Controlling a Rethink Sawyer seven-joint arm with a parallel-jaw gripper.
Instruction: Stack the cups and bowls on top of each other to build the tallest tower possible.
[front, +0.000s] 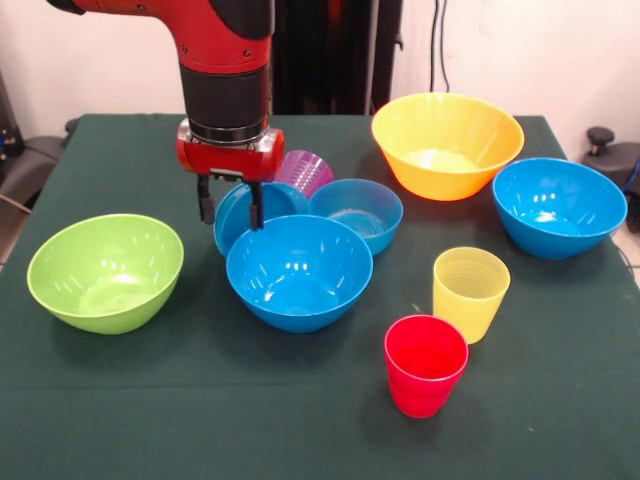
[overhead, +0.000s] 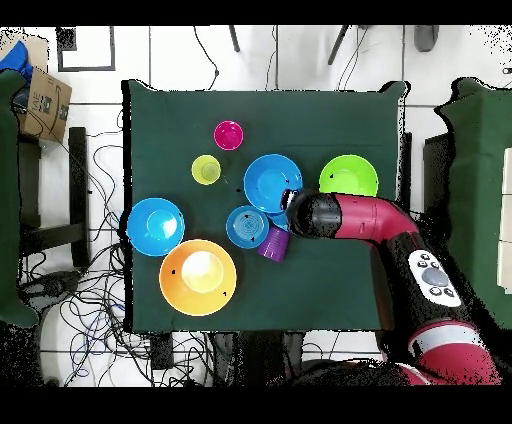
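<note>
I will tip the tilted small blue bowl (front: 224, 205) back toward my base with my open gripper next, so the bowl can settle upright.
My gripper (front: 231, 207) hangs open over a small blue bowl (front: 240, 222) that is tilted behind a large blue bowl (front: 298, 270). One finger (front: 205, 205) is outside the tilted bowl's left rim and the other is over its inside. A purple cup (front: 303, 172) lies on its side just behind. A second small blue bowl (front: 357, 213) stands to the right. No tall tower shows: the tilted bowl sits in another small blue bowl, and every other bowl stands on its own. In the overhead view the arm (overhead: 350, 218) hides the gripper.
A lime green bowl (front: 105, 270) stands at the left. A very large yellow bowl (front: 447, 143) and another large blue bowl (front: 557, 205) stand at the right. A yellow cup (front: 470, 292) and a red cup (front: 425, 363) stand upright near the front.
</note>
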